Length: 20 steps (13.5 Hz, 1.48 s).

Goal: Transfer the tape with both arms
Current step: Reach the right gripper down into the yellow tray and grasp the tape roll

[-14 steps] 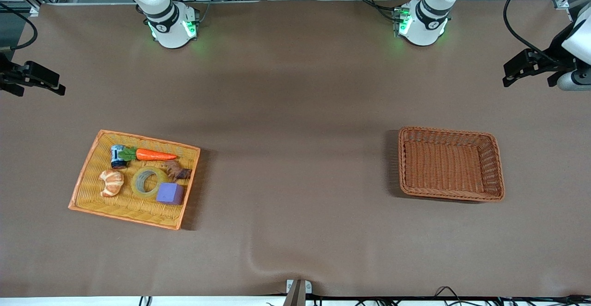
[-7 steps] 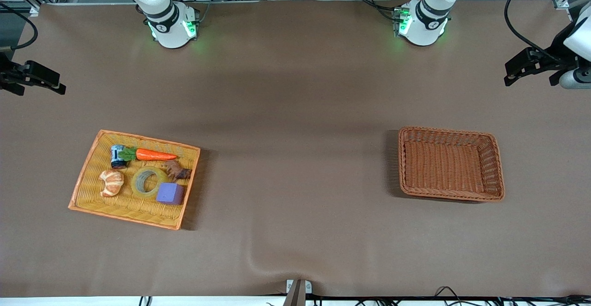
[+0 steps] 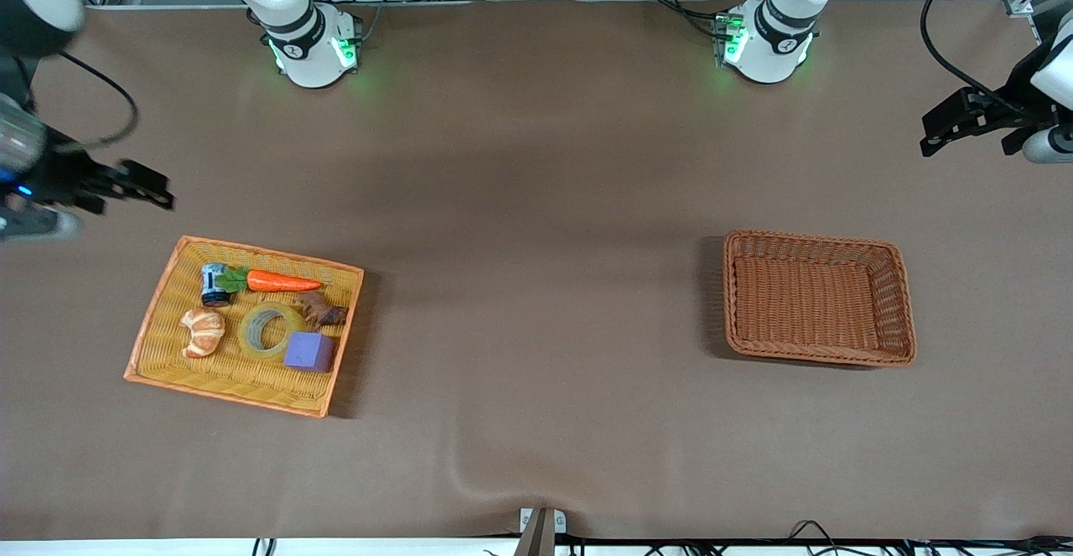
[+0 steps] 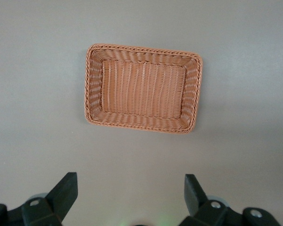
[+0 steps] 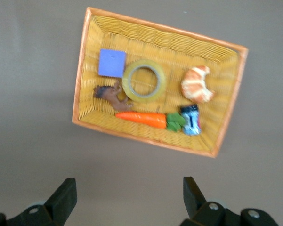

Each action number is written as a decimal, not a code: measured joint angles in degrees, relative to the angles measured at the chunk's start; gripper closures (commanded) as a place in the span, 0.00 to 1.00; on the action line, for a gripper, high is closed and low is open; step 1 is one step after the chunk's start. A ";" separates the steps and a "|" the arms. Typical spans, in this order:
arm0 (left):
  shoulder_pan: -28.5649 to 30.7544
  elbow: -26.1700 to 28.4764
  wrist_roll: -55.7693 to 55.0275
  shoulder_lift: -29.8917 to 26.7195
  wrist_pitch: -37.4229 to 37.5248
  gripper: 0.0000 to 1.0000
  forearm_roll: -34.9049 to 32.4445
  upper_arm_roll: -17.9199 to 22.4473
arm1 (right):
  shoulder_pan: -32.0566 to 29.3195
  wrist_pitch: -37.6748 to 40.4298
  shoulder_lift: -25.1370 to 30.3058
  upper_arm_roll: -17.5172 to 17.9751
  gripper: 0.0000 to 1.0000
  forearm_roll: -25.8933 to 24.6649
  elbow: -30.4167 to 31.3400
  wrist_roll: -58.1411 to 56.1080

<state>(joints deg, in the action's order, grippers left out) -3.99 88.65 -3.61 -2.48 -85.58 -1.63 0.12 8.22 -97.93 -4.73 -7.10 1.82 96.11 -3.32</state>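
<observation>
The tape should be grabbed next by its ring side (image 3: 248,334) (image 5: 160,80) with my right gripper, so that it can be transferred out of the yellow wicker tray.
The tape (image 3: 267,330) is a translucent yellowish ring lying flat in the yellow wicker tray (image 3: 163,304), beside a purple cube (image 3: 308,351). It also shows in the right wrist view (image 5: 144,80). My right gripper (image 3: 147,191) is open and empty, high over bare table at the right arm's end, beside the tray. In its own view the right gripper (image 5: 127,195) hangs over bare table. My left gripper (image 3: 943,128) is open and empty, high over the table's edge at the left arm's end. In its own view the left gripper (image 4: 130,193) is over bare table near the brown basket.
The tray also holds a carrot (image 3: 281,281), a croissant (image 3: 202,331), a small blue can (image 3: 213,284) and a brown figure (image 3: 321,310). An empty brown wicker basket (image 3: 892,271) stands toward the left arm's end; it shows in the upper middle of the left wrist view (image 4: 95,84).
My right gripper has swung in from the table's edge toward the tray. My left gripper has drifted slightly outward. The tape and tray have not moved.
</observation>
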 measured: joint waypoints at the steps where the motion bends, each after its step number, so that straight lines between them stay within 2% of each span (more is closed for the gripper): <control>1: 0.00 0.02 0.00 0.02 0.01 0.00 0.00 -0.01 | 1.22 -4.39 -1.33 0.04 0.00 0.00 2.78 0.05; 4: -0.02 0.02 0.00 0.04 0.02 0.00 0.00 -0.21 | 4.59 -12.25 -7.59 0.26 0.00 0.00 7.10 -3.44; 11: -1.25 0.07 -1.58 0.06 0.64 0.00 1.15 -3.30 | 5.65 -26.25 -24.24 -0.34 0.00 1.22 7.80 -28.02; 14: -0.92 0.07 -1.58 0.06 2.20 0.00 1.15 -2.43 | 4.25 -29.55 -26.64 -0.51 0.00 2.56 7.63 -31.14; 15: -0.73 0.07 -1.58 0.06 2.81 0.00 1.15 -2.27 | 3.63 -30.11 -27.03 -0.51 0.05 2.63 7.56 -31.51; 17: -0.59 0.07 -1.58 0.06 3.78 0.00 1.15 -2.23 | 2.61 -31.03 -27.91 -0.53 0.36 4.07 7.49 -32.03; 20: -0.63 0.00 -1.58 0.00 5.03 0.00 1.20 -2.51 | 1.92 -32.27 -30.11 -0.50 0.95 10.18 7.31 -32.34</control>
<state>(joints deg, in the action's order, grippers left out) -4.62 88.66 -5.18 -2.49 -80.54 -0.43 -2.39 10.14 -130.20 -34.85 -7.60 12.01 103.42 -35.66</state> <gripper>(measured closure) 0.000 0.242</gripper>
